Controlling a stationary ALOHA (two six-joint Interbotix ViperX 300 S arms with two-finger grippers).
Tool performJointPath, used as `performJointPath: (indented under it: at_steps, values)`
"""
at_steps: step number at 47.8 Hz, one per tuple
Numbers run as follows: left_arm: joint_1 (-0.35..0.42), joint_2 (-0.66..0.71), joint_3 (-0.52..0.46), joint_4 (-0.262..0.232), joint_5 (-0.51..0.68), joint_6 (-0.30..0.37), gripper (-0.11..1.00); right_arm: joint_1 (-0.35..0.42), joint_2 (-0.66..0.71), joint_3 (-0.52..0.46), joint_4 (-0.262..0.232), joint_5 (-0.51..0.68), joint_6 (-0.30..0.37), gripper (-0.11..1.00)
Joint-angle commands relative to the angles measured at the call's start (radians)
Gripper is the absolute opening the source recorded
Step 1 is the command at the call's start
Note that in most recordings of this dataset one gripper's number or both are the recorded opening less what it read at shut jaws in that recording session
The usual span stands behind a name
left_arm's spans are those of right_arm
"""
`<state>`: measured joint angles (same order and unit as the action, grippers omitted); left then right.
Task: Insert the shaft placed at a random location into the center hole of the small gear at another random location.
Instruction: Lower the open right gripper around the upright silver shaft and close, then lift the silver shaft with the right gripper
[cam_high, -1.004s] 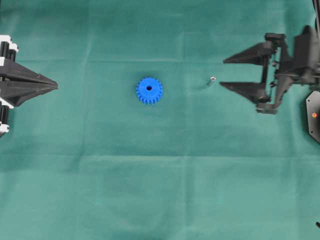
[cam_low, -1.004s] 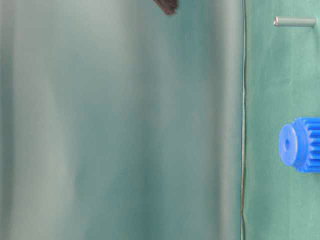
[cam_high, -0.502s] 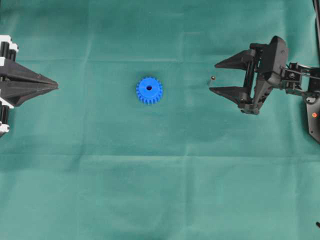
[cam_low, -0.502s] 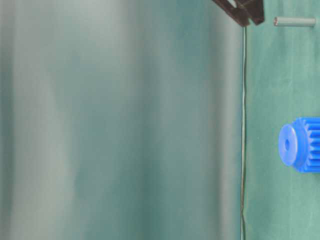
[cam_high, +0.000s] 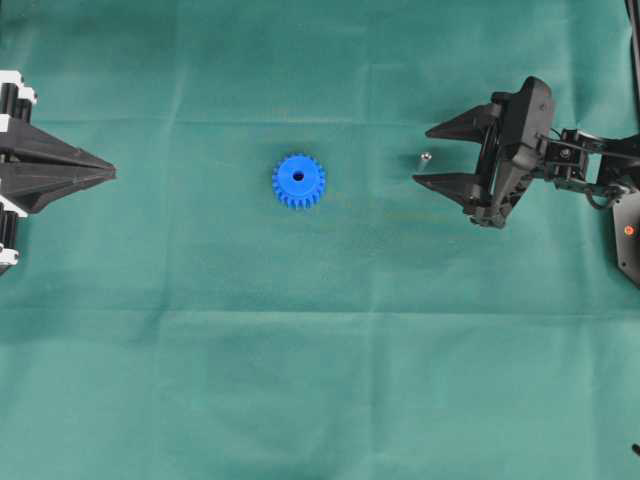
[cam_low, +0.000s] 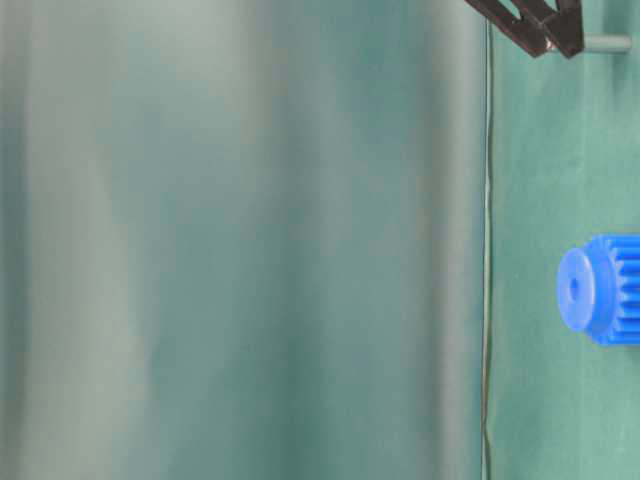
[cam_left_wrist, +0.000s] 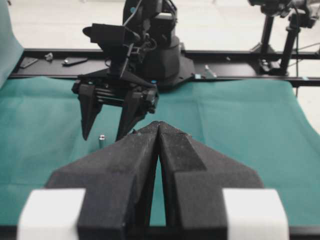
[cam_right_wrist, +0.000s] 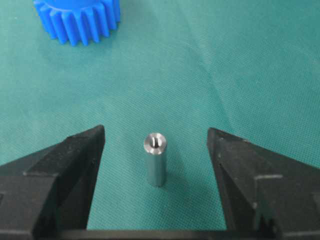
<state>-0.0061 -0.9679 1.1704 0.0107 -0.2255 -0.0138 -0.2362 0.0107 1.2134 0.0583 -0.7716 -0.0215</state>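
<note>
My right gripper is to grab the shaft by its upper end (cam_high: 426, 157) next, so the shaft's lower end stays free to go into the small gear's center hole (cam_high: 298, 176).
The small gear (cam_high: 298, 181), bright blue, lies flat mid-table with its center hole (cam_high: 298, 177) facing up; it also shows in the table-level view (cam_low: 598, 290) and at the top of the right wrist view (cam_right_wrist: 78, 19). The shaft (cam_high: 424, 159), a tiny grey pin, stands upright right of the gear. In the right wrist view the shaft (cam_right_wrist: 155, 159) stands between my open jaws, touching neither. My right gripper (cam_high: 424, 157) is open around it, and also shows in the left wrist view (cam_left_wrist: 101, 137). My left gripper (cam_high: 112, 174) is shut and empty at the left edge.
Green cloth (cam_high: 320, 350) covers the table. The right arm's base and a black frame rail (cam_left_wrist: 225, 70) stand at the far side in the left wrist view. A black mount with a red dot (cam_high: 628, 230) sits at the right edge.
My right gripper has moved left and lowered, so its open fingers now stand on either side of the shaft. The gear, the shaft and the left gripper have not moved.
</note>
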Motion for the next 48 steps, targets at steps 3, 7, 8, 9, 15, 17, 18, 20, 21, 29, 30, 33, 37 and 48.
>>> performJointPath:
  at_steps: [3, 7, 8, 9, 15, 17, 18, 20, 21, 29, 30, 33, 37, 48]
  values:
    - [0.002, 0.005, -0.02, 0.003, -0.003, 0.0, 0.0, -0.002, 0.003, -0.02, 0.003, -0.017, -0.017, 0.75]
    - [0.002, 0.005, -0.018, 0.003, -0.002, 0.0, 0.0, -0.003, 0.005, -0.021, 0.005, -0.017, -0.017, 0.71]
    - [0.002, 0.005, -0.018, 0.005, 0.0, 0.0, 0.0, -0.002, 0.005, -0.023, 0.008, -0.017, -0.017, 0.7]
    - [0.002, 0.005, -0.018, 0.003, 0.0, 0.0, 0.0, -0.002, 0.003, -0.023, 0.008, -0.017, -0.017, 0.68]
    - [0.002, 0.005, -0.02, 0.003, 0.003, -0.002, 0.0, -0.003, 0.003, -0.023, 0.008, -0.017, -0.02, 0.39]
    - [0.002, 0.005, -0.02, 0.003, 0.002, -0.002, 0.0, -0.002, 0.003, -0.023, 0.006, -0.014, -0.021, 0.27]
    - [0.002, 0.005, -0.018, 0.003, 0.002, -0.002, 0.0, -0.003, 0.003, -0.023, 0.006, -0.012, -0.021, 0.22]
    - [0.002, 0.005, -0.02, 0.005, 0.002, -0.002, 0.0, -0.002, 0.003, -0.023, 0.006, -0.011, -0.021, 0.13]
    - [0.002, 0.005, -0.02, 0.003, 0.002, -0.002, 0.0, -0.002, 0.005, -0.023, 0.006, -0.009, -0.021, 0.13]
    - [0.002, 0.005, -0.02, 0.005, 0.002, -0.002, 0.0, -0.003, 0.003, -0.025, 0.005, 0.0, -0.021, 0.13]
    - [0.002, 0.005, -0.02, 0.003, 0.002, -0.002, 0.0, -0.003, 0.003, -0.025, 0.005, 0.0, -0.021, 0.13]
    - [0.002, 0.005, -0.02, 0.003, 0.002, -0.002, 0.0, -0.002, -0.002, -0.026, 0.005, 0.002, -0.021, 0.13]
    - [0.002, 0.005, -0.018, 0.003, 0.002, -0.002, 0.0, -0.003, -0.025, -0.029, 0.005, 0.021, -0.02, 0.13]
    - [0.002, 0.006, -0.02, 0.003, 0.002, -0.002, 0.0, -0.003, -0.187, -0.066, 0.003, 0.209, -0.023, 0.13]
